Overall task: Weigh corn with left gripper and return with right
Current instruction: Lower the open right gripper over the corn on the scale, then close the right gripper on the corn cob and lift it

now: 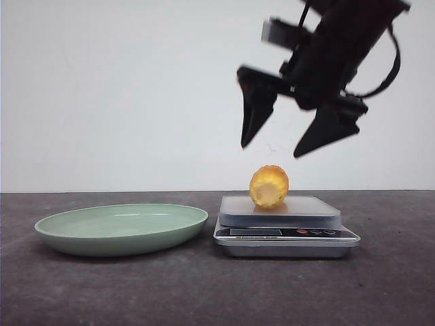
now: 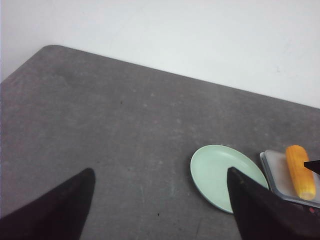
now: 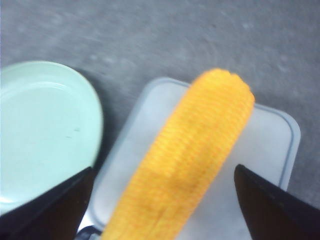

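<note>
I should lower my right gripper before I close it on the corn, because in the front view its fingers are still above the top of the corn (image 1: 268, 187).
The corn (image 1: 268, 187) lies on the platform of a small silver kitchen scale (image 1: 285, 224), its cut end facing the front camera. My right gripper (image 1: 270, 151) hangs open just above it, a finger to either side, not touching. In the right wrist view the corn (image 3: 195, 160) lies on the scale (image 3: 265, 145) between the spread fingers of the right gripper (image 3: 162, 172). My left gripper (image 2: 160, 172) is open and empty, high over the bare table to the left. It is out of the front view. From there the corn (image 2: 300, 171) shows far off on the scale (image 2: 275, 170).
A pale green plate (image 1: 122, 227) sits empty on the dark grey table, just left of the scale. It also shows in the left wrist view (image 2: 220, 172) and the right wrist view (image 3: 45, 130). A white wall stands behind the table.
</note>
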Controlling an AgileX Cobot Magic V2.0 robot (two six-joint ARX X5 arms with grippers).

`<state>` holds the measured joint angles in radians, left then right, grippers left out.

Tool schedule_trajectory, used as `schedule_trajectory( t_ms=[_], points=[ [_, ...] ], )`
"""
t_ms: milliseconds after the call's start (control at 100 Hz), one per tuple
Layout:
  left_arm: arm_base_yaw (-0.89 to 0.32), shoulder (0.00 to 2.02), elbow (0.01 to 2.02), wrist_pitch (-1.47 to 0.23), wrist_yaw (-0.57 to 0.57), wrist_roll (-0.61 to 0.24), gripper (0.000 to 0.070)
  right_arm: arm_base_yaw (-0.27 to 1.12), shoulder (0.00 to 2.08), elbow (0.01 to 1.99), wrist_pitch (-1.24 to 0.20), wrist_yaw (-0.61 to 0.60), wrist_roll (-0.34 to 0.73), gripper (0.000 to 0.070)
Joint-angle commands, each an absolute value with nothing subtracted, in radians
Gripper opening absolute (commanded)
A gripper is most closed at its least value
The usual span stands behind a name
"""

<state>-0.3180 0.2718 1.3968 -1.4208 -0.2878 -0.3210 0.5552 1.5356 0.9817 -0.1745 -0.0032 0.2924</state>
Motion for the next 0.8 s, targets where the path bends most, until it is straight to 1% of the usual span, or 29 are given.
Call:
schedule_trajectory(
  t_ms=[0, 180, 280, 330, 370, 380, 400, 550, 560, 790],
  points=[
    [-0.319, 0.266, 1.409, -1.444, -0.278, -0.307, 0.0504, 0.560, 1.573, 0.999, -0.157, 0.002, 0.308, 0.0570],
    [-0.319, 0.266, 1.408, -1.444, -0.264, -0.307, 0.0504, 0.560, 1.628, 1.012, -0.154, 0.020, 0.317, 0.0566],
    [-0.319, 0.266, 1.408, -1.445, -0.264, -0.307, 0.0504, 0.560, 1.642, 1.013, -0.157, 0.020, 0.338, 0.0501],
    [-0.319, 0.266, 1.408, -1.445, -0.264, -0.307, 0.0504, 0.561, 1.643, 1.013, -0.162, 0.020, 0.346, 0.0454],
    [-0.319, 0.266, 1.408, -1.445, -0.264, -0.307, 0.0504, 0.561, 1.644, 1.013, -0.162, 0.020, 0.351, 0.0403],
    [-0.319, 0.266, 1.408, -1.445, -0.264, -0.307, 0.0504, 0.561, 1.644, 1.013, -0.162, 0.020, 0.353, 0.0377],
    [-0.319, 0.266, 1.408, -1.445, -0.264, -0.307, 0.0504, 0.562, 1.644, 1.013, -0.161, 0.020, 0.354, 0.0348],
    [-0.319, 0.266, 1.408, -1.445, -0.264, -0.307, 0.0504, 0.567, 1.644, 1.013, -0.160, 0.027, 0.357, 0.0014],
    [-0.319, 0.266, 1.408, -1.445, -0.264, -0.307, 0.0504, 0.568, 1.644, 1.013, -0.159, 0.028, 0.356, 0.0000],
    [-0.319, 0.266, 1.408, -1.445, -0.264, -0.307, 0.0504, 0.586, 1.606, 1.014, -0.159, 0.077, 0.343, 0.0000]
  ],
)
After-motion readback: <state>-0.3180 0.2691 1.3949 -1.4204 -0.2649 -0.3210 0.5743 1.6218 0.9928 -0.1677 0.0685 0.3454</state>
